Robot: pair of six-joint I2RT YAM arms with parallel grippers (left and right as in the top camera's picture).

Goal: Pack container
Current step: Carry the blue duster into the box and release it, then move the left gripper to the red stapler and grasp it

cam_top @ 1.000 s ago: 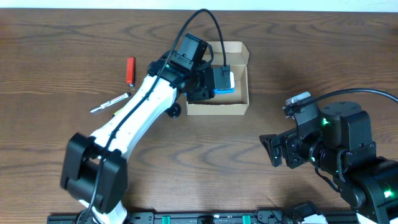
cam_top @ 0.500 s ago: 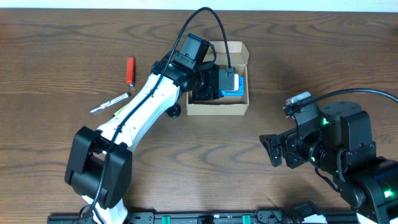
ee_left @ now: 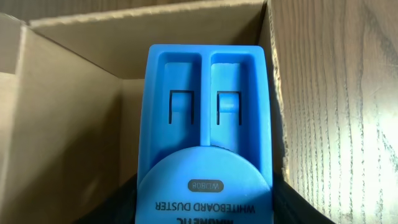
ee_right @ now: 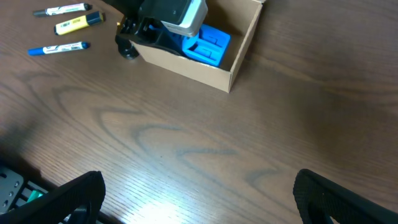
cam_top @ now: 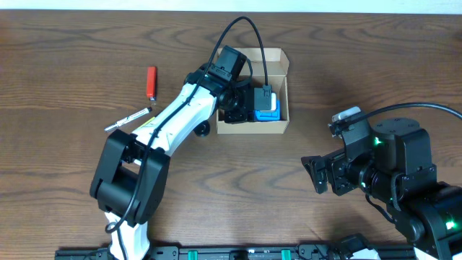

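The duster is over the box's opening, at about the height of its rim, and would end up inside the box if I opened my left gripper now. It is time for my left gripper to let go of the duster.
The container is a tan cardboard box, open at the top, at the back middle of the table. My left gripper reaches over its opening and is shut on a blue whiteboard duster, held at about the height of the box's rim near its right wall. In the left wrist view the duster fills the middle, with dark fingers on both sides and the box wall to the left. My right gripper is open and empty over bare table at the front right. The right wrist view shows the box, the duster and its own wide-open jaws.
A red lighter and a white pen lie left of the box. The right wrist view shows three markers on the table left of the box. The left arm's black cable loops above the box.
My left arm has moved the duster further right and down to the box's opening, and the arm has swung closer to the box. The right arm has not moved.
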